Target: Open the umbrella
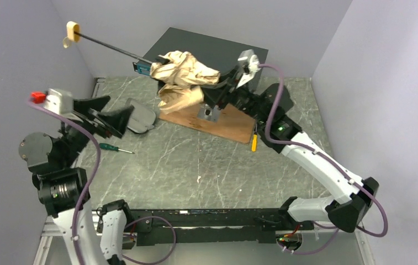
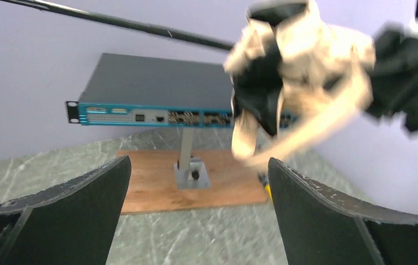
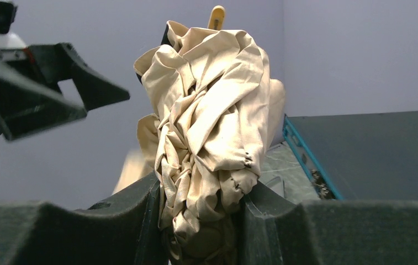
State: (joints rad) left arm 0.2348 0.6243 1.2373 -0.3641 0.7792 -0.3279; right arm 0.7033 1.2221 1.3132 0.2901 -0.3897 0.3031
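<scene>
I will next grab the umbrella's black stem close to the canopy with my left gripper, so the handle end stays free for my right gripper to open the umbrella.
The umbrella's wrinkled tan canopy is bunched up and held in the air above the wooden board. Its thin black shaft runs up-left to the cream handle. My right gripper is shut on the canopy's end; in the right wrist view the cloth is pinched between the jaws of that gripper. My left gripper is open and empty, left of and below the canopy. In the left wrist view it faces the blurred canopy and shaft. The dark oval case lies beside the left fingers.
A wooden board with a metal bracket lies under the umbrella. The grey-teal network switch sits behind. A green screwdriver and a yellow-handled one lie on the table. Walls close in left, back and right.
</scene>
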